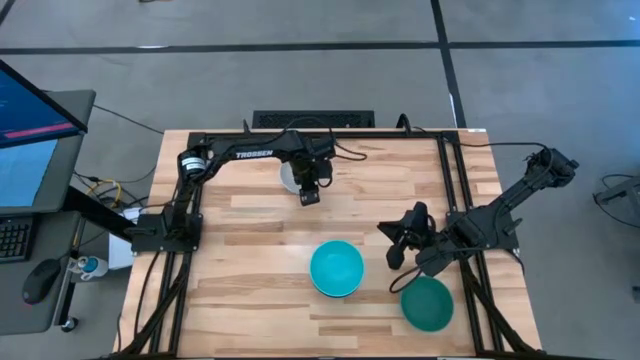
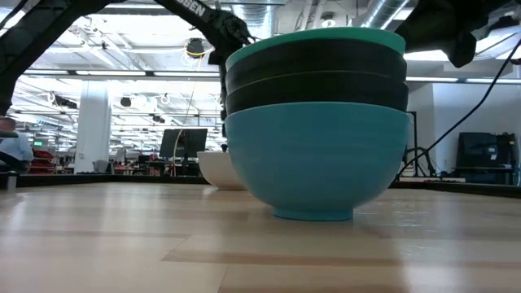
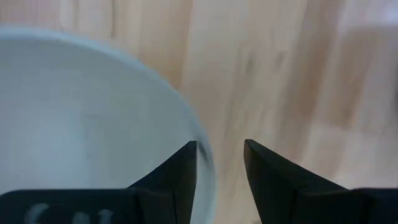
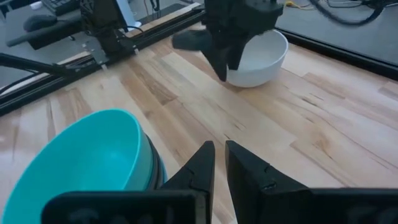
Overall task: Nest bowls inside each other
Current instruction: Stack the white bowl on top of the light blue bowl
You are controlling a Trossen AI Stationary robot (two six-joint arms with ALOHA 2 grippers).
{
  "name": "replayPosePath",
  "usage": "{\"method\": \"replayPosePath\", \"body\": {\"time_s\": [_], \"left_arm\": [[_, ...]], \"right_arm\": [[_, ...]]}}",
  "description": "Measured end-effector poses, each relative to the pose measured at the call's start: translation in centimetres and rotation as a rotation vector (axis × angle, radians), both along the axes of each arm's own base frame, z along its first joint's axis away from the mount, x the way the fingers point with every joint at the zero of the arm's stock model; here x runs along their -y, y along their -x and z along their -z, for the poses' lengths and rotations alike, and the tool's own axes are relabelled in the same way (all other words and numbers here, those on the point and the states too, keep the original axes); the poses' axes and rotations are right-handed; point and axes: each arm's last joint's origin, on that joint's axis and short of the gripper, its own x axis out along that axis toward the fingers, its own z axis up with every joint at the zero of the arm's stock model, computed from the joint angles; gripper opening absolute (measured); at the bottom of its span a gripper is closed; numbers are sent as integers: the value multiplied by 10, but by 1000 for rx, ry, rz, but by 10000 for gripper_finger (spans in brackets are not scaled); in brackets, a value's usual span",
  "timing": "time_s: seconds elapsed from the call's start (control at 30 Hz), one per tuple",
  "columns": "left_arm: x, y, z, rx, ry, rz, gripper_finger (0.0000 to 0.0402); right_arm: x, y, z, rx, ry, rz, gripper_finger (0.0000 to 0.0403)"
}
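Next, my left gripper picks up the white bowl by its rim (image 3: 191,117) to nest the white bowl inside the blue-teal bowl.
A white bowl (image 1: 289,178) stands upright on its base near the table's far edge, also seen in the right wrist view (image 4: 261,59). My left gripper (image 1: 310,196) hangs over its right rim, open. In the left wrist view (image 3: 221,163) one finger is over the bowl's inside and one outside the rim (image 3: 205,149). At mid-table stands a nested stack (image 1: 336,268): light blue at the bottom (image 2: 317,167), two black bowls (image 2: 317,77), and a blue-teal one on top. A teal green bowl (image 1: 427,304) sits alone near the right front. My right gripper (image 1: 396,246), all but shut and holding nothing, hovers right of the stack. My left gripper points down from above with its fingers (image 3: 185,171) astride the white bowl's rim on the right side, one inside and one outside. Whether either finger touches the rim, I cannot tell. The bowl stands on the table.
Black rails (image 1: 445,190) run along the table's left, far and right sides. A monitor and keyboard (image 1: 25,150) stand off the left edge. Bare wood (image 1: 240,290) lies left of the stack and between the stack and the white bowl.
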Motion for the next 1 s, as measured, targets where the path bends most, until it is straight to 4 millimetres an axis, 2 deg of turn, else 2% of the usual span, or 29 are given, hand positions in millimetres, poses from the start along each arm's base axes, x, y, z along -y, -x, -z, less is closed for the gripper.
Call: {"method": "replayPosePath", "body": {"time_s": [0.1,0.4,0.47,0.67,0.87,1.0], "left_arm": [[-5,3,10,-10,-18,-35,125],[-11,3,2,33,-36,-55,120],[-11,3,2,36,-39,-48,103],[-11,4,2,33,-47,-17,12],[-4,1,2,24,-76,0,5],[7,1,-3,6,-71,40,3]], "right_arm": [[0,0,0,3,-3,0,61],[0,-1,-1,9,-6,0,61],[0,-1,-1,10,-7,0,61],[0,-1,-1,10,-7,0,61],[0,-1,-1,8,-6,0,61],[-2,3,2,-23,17,-18,61]]}}
